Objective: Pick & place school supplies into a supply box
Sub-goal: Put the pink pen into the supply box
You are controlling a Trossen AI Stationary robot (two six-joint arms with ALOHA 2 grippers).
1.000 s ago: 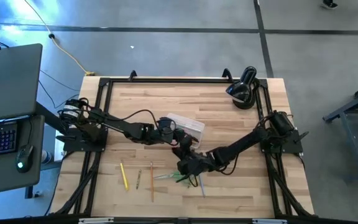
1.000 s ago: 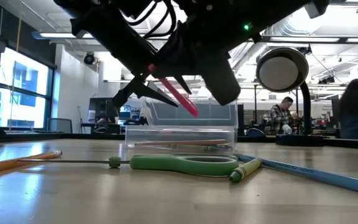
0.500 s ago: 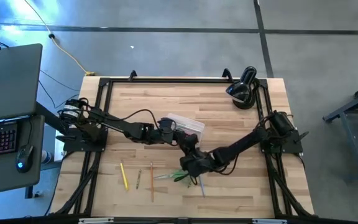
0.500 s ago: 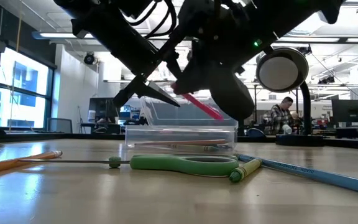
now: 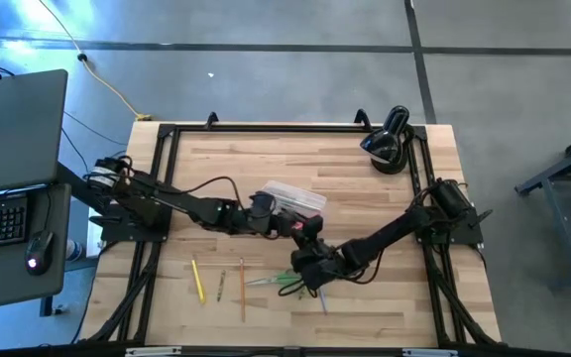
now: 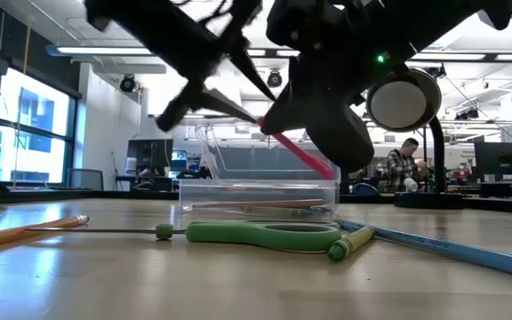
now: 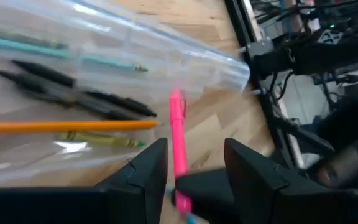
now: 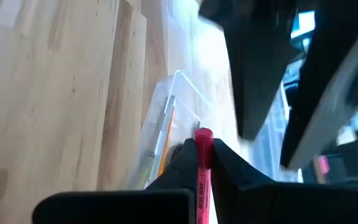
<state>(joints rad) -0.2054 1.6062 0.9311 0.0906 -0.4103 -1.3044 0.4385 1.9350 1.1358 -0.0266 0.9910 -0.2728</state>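
The pink pen [image 8: 204, 162] is short of the clear supply box, so it is too early to release. My right gripper moves the pen toward the box next.
The clear supply box [image 5: 303, 198] [image 6: 265, 194] stands mid-table with several pens and pencils inside [image 7: 73, 127]. My right gripper [image 5: 306, 241] [image 8: 202, 163] is shut on a pink pen [image 6: 302, 156] [image 7: 178, 140], held just above the box's near side. My left gripper [image 5: 278, 216] [image 7: 196, 146] hovers open beside it; the pen shows beyond the gap between its fingers, untouched. On the table near the front lie green-handled scissors [image 6: 260, 234] [image 5: 281, 282], a yellow pencil [image 5: 198, 281], a green crayon [image 5: 220, 287], an orange pencil [image 5: 243, 290] and a blue one [image 6: 452, 245]. My right gripper pinches the pink pen between its two fingers, which clasp the barrel [image 8: 202, 167] on either side. The pen runs along the fingers and its far end [image 8: 204, 134] sticks out past their tips toward the box. It is lifted clear of the table and slants downward.
A black rounded device [image 5: 389, 139] [image 6: 404, 100] stands at the far right corner. A black frame [image 5: 266, 127] rims the table. A green crayon [image 6: 350, 241] lies by the scissors. People sit in the room behind [image 6: 405, 164].
My right gripper has rolled its wrist and swung the pink pen toward the box, so that the pen now slants over the box's near side. My left gripper has stayed open, risen a little and drawn away from the pen.
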